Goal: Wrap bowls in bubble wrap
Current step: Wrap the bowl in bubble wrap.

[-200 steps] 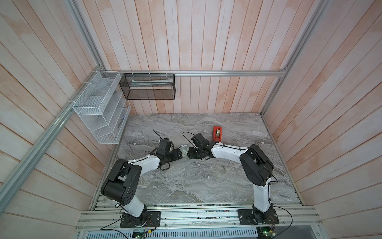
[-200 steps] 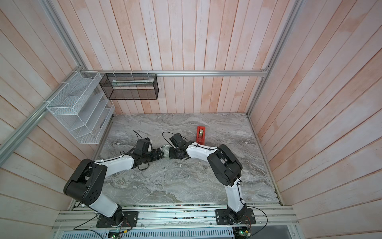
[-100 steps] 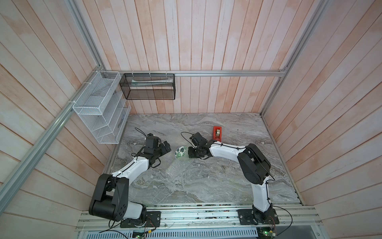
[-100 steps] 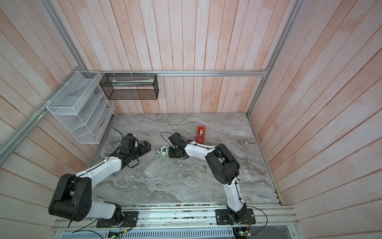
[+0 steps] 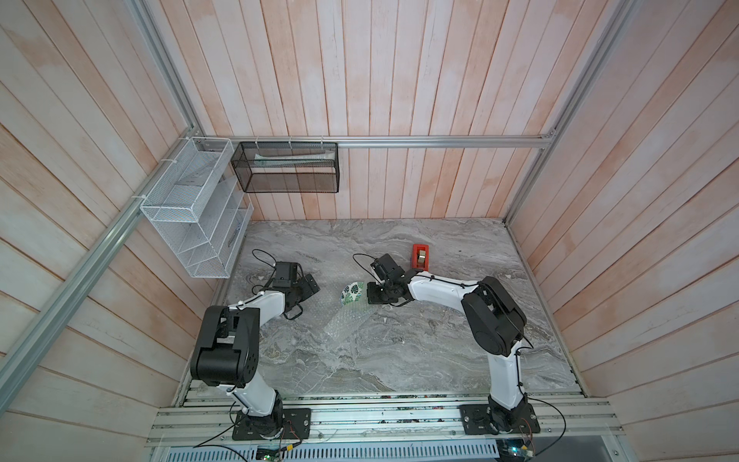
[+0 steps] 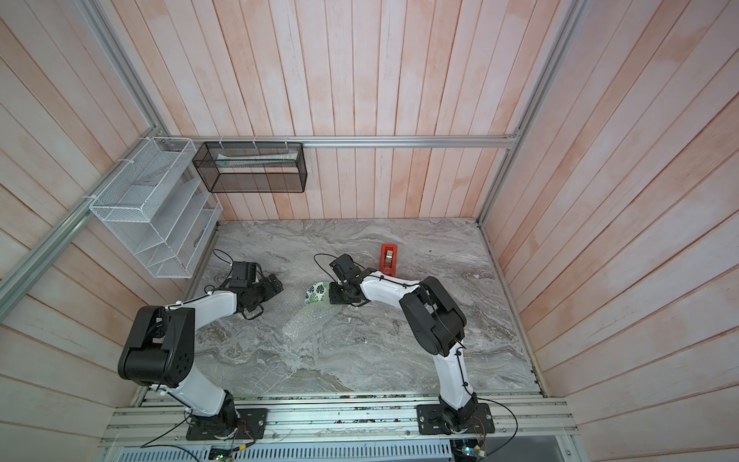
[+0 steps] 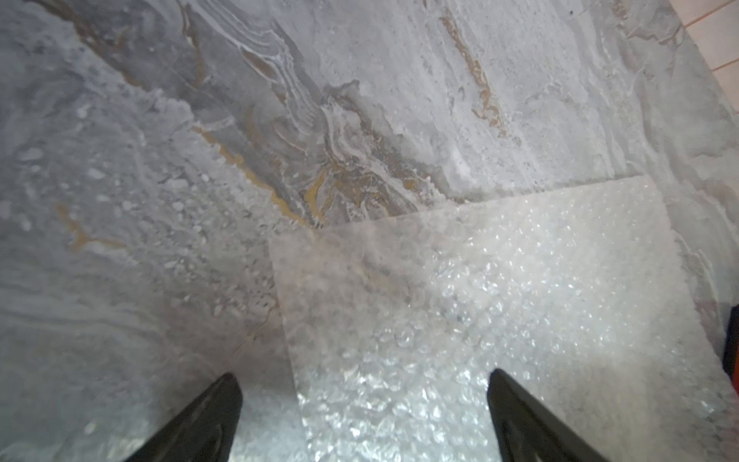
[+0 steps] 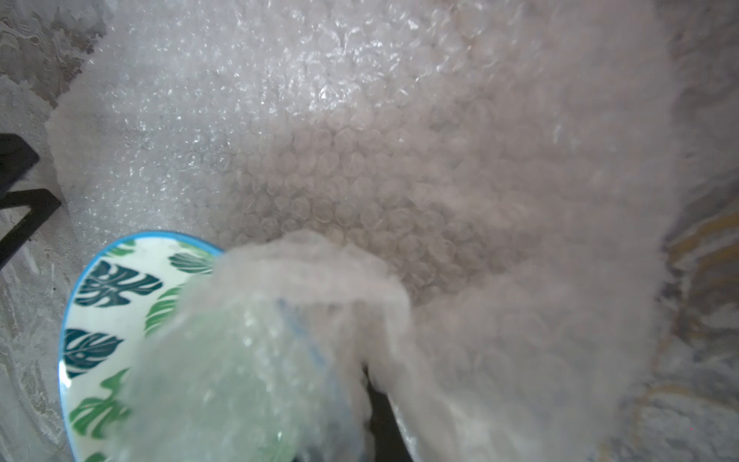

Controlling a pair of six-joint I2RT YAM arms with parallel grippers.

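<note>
I need to grab the bubble wrap's free edge next with my left gripper, opposite the held fold. Then it can wrap the bowl.
The bowl, white with green leaf prints and a blue rim, stands tilted on its edge at the table's middle. Bubble wrap lies under it and trails toward the front. In the right wrist view the bubble wrap folds over the bowl, and my right gripper is shut on that fold at the rim. Whether the rim itself is pinched is hidden. My left gripper stands open left of the bowl, above the wrap's corner, holding nothing.
A red tape dispenser sits behind the right arm. A white wire rack and a black mesh basket hang on the back-left walls. Wooden walls close in the marble table.
My left gripper has let go, opened and drawn back to the left from the middle. My right gripper has shut on the wrap, and the tilted bowl now shows beside it.
</note>
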